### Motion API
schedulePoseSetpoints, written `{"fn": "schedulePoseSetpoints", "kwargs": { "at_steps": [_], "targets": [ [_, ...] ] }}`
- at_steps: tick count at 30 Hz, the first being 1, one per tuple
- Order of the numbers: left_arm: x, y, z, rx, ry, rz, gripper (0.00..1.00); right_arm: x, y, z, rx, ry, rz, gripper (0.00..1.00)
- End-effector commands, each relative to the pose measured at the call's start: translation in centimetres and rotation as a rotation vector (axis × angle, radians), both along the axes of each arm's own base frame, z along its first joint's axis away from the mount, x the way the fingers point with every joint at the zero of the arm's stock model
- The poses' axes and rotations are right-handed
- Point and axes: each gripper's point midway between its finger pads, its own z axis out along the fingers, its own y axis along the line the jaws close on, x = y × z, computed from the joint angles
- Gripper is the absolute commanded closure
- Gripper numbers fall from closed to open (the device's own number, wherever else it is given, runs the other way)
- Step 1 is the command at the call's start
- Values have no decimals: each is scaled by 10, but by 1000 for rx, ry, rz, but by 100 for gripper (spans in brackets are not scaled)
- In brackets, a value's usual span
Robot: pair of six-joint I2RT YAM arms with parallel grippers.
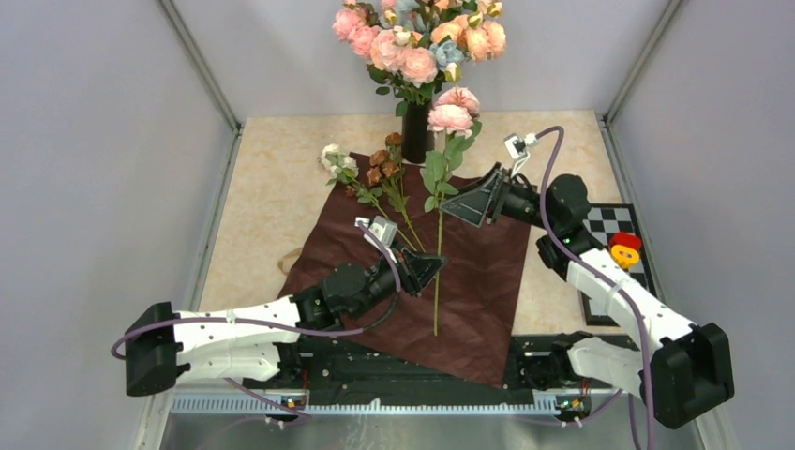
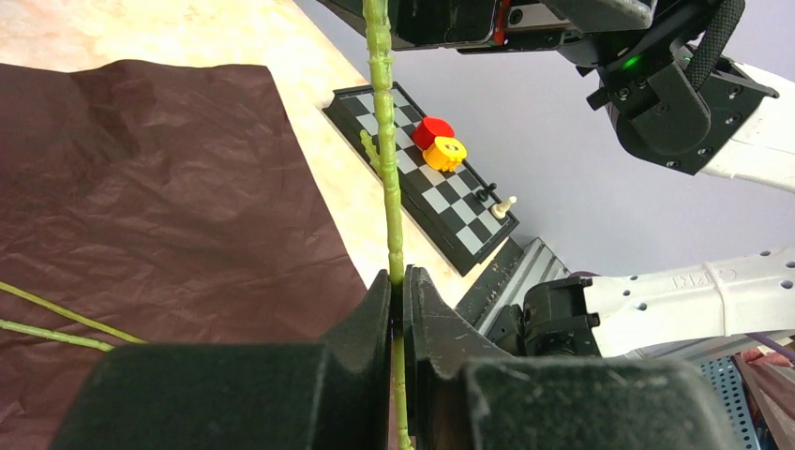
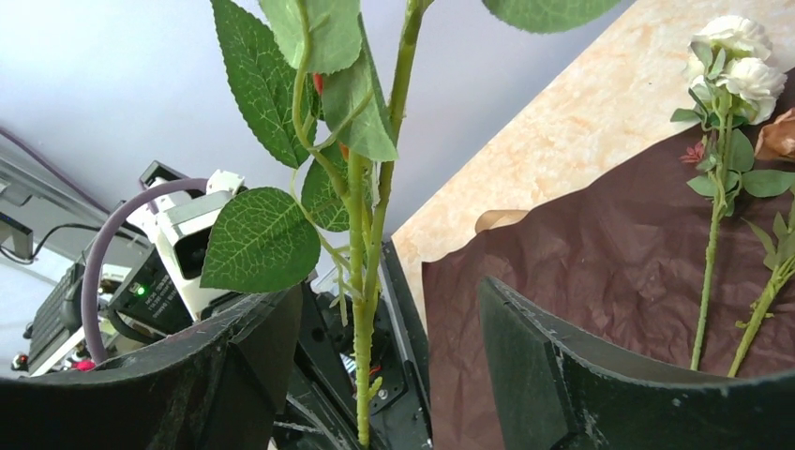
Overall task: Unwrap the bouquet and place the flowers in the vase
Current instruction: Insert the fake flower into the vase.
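The leafy stem is between both fingers, one past it, so my right gripper closes next. Closing now would catch the stem.
The bouquet lies unwrapped: its maroon paper [image 1: 469, 281] is spread flat, with a white rose [image 1: 333, 157] and brownish roses [image 1: 382, 164] lying on its far part. My left gripper [image 1: 437, 265] [image 2: 397, 281] is shut on the lower green stem [image 2: 384, 141] of a pink rose [image 1: 450, 117], whose head reaches up beside the black vase [image 1: 415, 131]. My right gripper [image 1: 448, 206] [image 3: 389, 319] stands open higher up, with the leafy stem [image 3: 361, 356] between its fingers and touching neither. In the right wrist view the white rose [image 3: 736, 52] rests on the paper [image 3: 600, 262].
The vase holds large peach, pink and blue blooms [image 1: 417, 37]. A small chessboard [image 1: 614, 230] [image 2: 422, 183] with a red and yellow toy [image 1: 625, 248] [image 2: 439, 142] sits at the right edge. A tan ribbon [image 1: 291, 261] lies left of the paper.
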Motion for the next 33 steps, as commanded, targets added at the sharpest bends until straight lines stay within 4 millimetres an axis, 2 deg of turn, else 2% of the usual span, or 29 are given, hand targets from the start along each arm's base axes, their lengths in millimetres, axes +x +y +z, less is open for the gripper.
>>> {"fn": "schedulePoseSetpoints", "kwargs": {
  "at_steps": [1,5,16,19,28,33],
  "targets": [
    [1,-3,36,-84,-55,9,100,-8,5,39,65,-102,41,31],
    [1,-3,35,-79,-54,9,100,-7,8,41,68,-104,50,32],
    [1,-6,33,-73,-50,2,100,-7,13,42,84,-98,76,46],
    [2,-5,32,-72,-43,10,100,-7,13,43,86,-104,78,57],
    [5,-5,26,-57,-22,30,100,-7,14,41,84,-109,79,98],
    [9,-6,21,-36,-11,48,100,-8,13,41,81,-120,76,100]
  ]
}}
